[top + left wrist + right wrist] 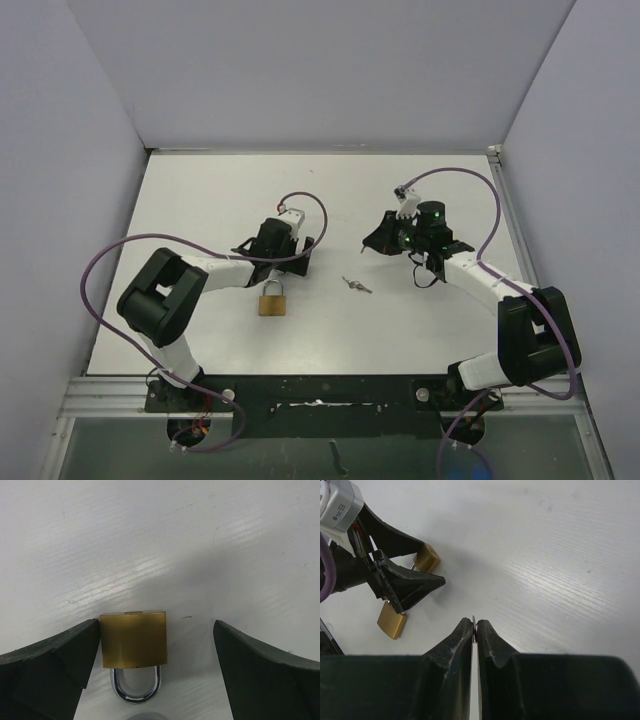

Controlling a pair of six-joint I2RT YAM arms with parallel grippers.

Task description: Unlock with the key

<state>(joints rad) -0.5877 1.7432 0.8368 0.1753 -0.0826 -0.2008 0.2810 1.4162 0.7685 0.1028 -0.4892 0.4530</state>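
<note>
My left gripper should next grab the brass padlock by the two sides of its body, so the keyhole end stays open for the key.
A brass padlock (273, 302) lies flat on the white table (420, 330), its steel shackle toward my left gripper (280, 265). In the left wrist view the padlock (133, 639) sits between the wide-open fingers of the left gripper (157, 625), and its body touches the left finger (60, 655). My right gripper (368, 240) hovers to the right of the padlock. In its own view the right gripper (474, 625) is shut on a thin metal key (474, 620) seen edge-on. Brass of the padlock (390, 621) shows beside the left gripper's dark finger (412, 587).
A small metal key piece (355, 285) lies on the table between the two arms. Purple cables (120, 250) loop over both arms. Grey walls close the table at the back and sides, with a metal rail (320, 385) along the near edge.
</note>
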